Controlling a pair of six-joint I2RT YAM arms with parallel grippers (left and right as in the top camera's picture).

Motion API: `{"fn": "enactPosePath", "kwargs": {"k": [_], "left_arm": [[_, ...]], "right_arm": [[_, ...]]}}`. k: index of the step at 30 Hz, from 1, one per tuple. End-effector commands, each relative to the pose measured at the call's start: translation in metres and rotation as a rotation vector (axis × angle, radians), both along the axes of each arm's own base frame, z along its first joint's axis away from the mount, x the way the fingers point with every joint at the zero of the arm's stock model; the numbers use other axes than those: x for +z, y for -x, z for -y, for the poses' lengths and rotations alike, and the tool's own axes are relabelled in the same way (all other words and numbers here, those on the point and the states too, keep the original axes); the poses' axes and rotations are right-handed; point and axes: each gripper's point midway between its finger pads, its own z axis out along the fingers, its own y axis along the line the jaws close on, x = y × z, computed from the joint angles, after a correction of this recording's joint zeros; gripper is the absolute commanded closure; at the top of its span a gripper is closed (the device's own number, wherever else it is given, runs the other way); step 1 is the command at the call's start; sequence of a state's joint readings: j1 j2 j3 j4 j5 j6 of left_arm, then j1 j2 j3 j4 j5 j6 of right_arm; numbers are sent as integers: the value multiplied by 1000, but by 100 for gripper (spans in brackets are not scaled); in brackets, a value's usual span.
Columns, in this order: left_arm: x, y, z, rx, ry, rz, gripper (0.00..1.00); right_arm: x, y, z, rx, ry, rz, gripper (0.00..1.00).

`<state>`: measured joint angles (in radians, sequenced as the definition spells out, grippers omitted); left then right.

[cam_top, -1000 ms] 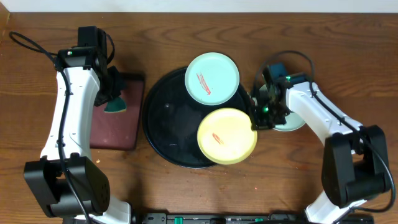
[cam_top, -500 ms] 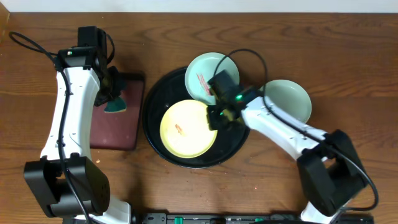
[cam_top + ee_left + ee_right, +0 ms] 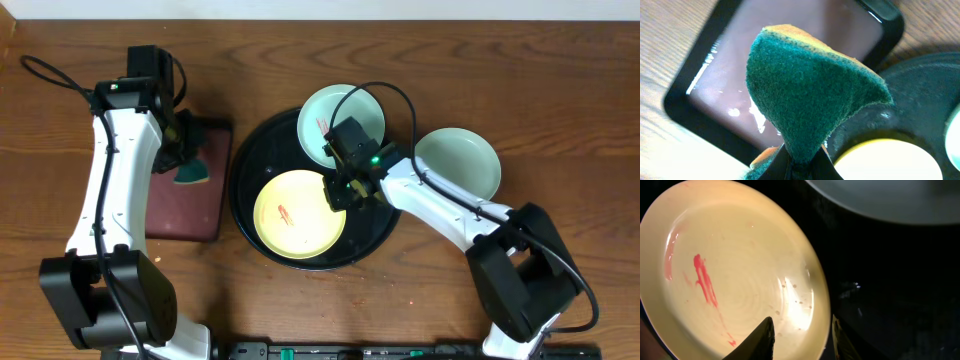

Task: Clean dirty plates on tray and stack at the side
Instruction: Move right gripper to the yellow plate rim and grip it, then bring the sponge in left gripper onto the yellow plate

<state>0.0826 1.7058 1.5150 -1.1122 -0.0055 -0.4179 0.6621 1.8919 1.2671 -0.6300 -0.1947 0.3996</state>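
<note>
Next, my right gripper grabs the yellow plate (image 3: 298, 212) by its rim nearest the stacking side, which leaves the plate's smeared middle free to clean and stack.
The pale yellow plate (image 3: 298, 212) lies at the front of the round black tray (image 3: 250, 165) with a red smear in its middle. A pale blue-green plate (image 3: 325, 118) with a red smear sits at the tray's far side, partly under my right arm. The other blue-green plate (image 3: 458, 165) rests on the table right of the tray. My right gripper (image 3: 338, 190) is open, its jaws straddling the yellow plate's (image 3: 740, 265) right rim. My left gripper (image 3: 802, 167) is shut on a green sponge (image 3: 810, 85), held above the rectangular tray.
The rectangular black tray (image 3: 190, 215) with a reddish-brown inside lies left of the round tray, under the sponge (image 3: 188, 172). The round tray's rim (image 3: 920, 85) and the yellow plate's edge (image 3: 890, 160) show in the left wrist view. Bare wood surrounds both trays.
My right gripper swung from the table right of the tray to over the tray, and the yellow plate moved left from overhanging the rim to inside it. The right blue-green plate is uncovered.
</note>
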Motion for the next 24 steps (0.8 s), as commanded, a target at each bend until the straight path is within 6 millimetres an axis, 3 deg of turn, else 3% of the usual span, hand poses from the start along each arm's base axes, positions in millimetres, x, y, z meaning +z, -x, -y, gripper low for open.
{"fn": "enactPosePath", "kwargs": {"k": [1,7,11,20,24], "left_arm": [[0,-1,18,-44,48,5,93],[0,-2,35,-54,54,8,92],[0,-4,47,-78,56,18,93],[-8,-6,72,-132,59,1,93],[-15,-5,81,-152,59,-22,93]], "right_arm": [[1,-4,-4,121,-23,33,64],[-7,-15,-4,123,-27,54,66],[-22,-18,-3,98,-19,19,72],[-21,-25,-2,73,-19,39,80],[-23,-28,3,-14,8,31,93]]}}
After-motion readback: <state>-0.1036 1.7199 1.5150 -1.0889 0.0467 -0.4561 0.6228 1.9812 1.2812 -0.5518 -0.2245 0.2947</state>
